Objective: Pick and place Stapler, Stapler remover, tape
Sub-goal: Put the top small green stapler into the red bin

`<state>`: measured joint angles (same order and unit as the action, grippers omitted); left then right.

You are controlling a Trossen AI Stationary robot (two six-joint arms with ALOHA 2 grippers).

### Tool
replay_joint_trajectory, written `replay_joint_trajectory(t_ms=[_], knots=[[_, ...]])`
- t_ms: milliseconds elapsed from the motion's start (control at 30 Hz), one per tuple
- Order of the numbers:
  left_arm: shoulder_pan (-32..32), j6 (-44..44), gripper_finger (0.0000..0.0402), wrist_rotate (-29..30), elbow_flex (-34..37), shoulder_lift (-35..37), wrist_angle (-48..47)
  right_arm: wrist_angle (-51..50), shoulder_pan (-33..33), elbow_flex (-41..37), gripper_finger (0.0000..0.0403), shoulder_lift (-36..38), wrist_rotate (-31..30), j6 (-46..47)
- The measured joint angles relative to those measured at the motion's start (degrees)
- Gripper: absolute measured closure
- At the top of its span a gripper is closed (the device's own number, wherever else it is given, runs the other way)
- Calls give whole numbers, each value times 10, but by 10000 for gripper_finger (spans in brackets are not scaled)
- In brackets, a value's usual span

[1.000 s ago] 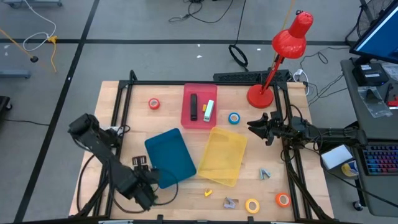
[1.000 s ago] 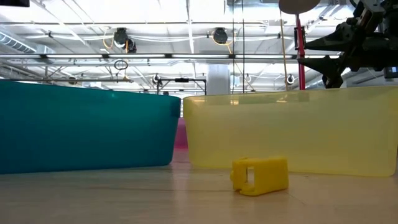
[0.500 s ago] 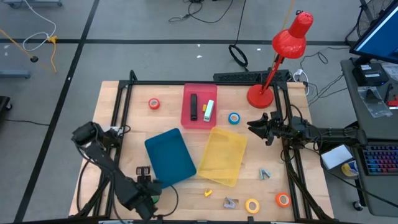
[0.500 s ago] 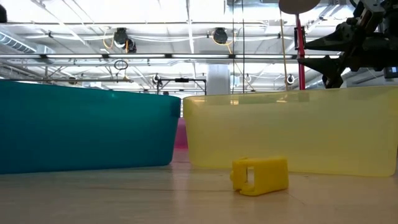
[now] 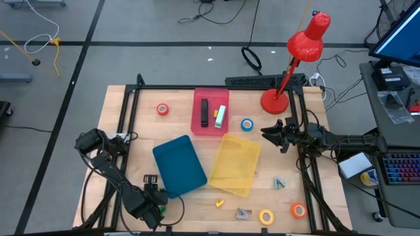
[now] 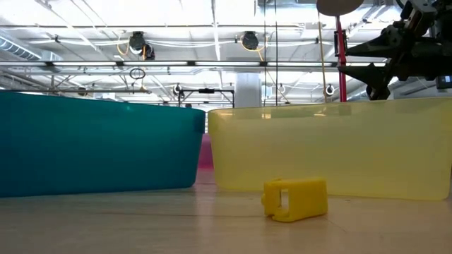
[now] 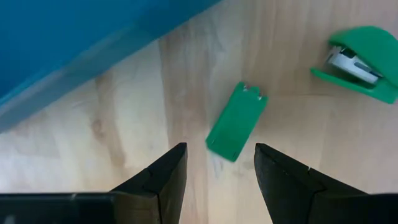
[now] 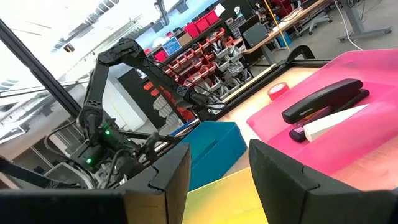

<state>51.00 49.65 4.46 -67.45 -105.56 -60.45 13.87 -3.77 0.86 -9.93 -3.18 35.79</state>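
Note:
The left gripper should grab the flat green piece by its long sides next, so that the robot can sort the staplers into the pink tray [image 5: 211, 98].
My left gripper [image 5: 156, 204] hangs open near the table's near edge, beside the teal tray [image 5: 179, 165]. In its wrist view the fingers [image 7: 217, 149] stand on either side of a flat green piece [image 7: 236, 121] without touching it. A small green stapler [image 7: 360, 62] lies just beyond. My right gripper [image 5: 269, 134] hovers open right of the blue tape roll [image 5: 247, 124]. A red-orange roll [image 5: 162, 109] lies far left. A yellow roll [image 5: 266, 216] and an orange roll [image 5: 298, 210] lie near right. A black stapler [image 5: 204, 113] lies in the pink tray [image 5: 211, 98].
A yellow tray [image 5: 237, 162] sits right of the teal one. A small yellow bit [image 5: 220, 203] and grey staple removers [image 5: 243, 213] [image 5: 280, 183] lie on the wood near it. A red desk lamp [image 5: 275, 99] stands at the far right corner. A white item [image 5: 220, 116] shares the pink tray.
My left arm has swung toward the table's near edge. Its gripper has gone from beside the teal tray's near left corner to a spot closer to that edge. My right arm and all the objects have kept still.

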Motion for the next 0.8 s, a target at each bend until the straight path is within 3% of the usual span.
replay_joint_trajectory(t_ms=[533, 800], knots=[[-3, -31, 213, 31, 17, 0, 58, 0, 0, 0, 245, 0, 0, 0], [-7, -38, 213, 16, 60, 5, 149, 0, 0, 0, 245, 0, 0, 1]])
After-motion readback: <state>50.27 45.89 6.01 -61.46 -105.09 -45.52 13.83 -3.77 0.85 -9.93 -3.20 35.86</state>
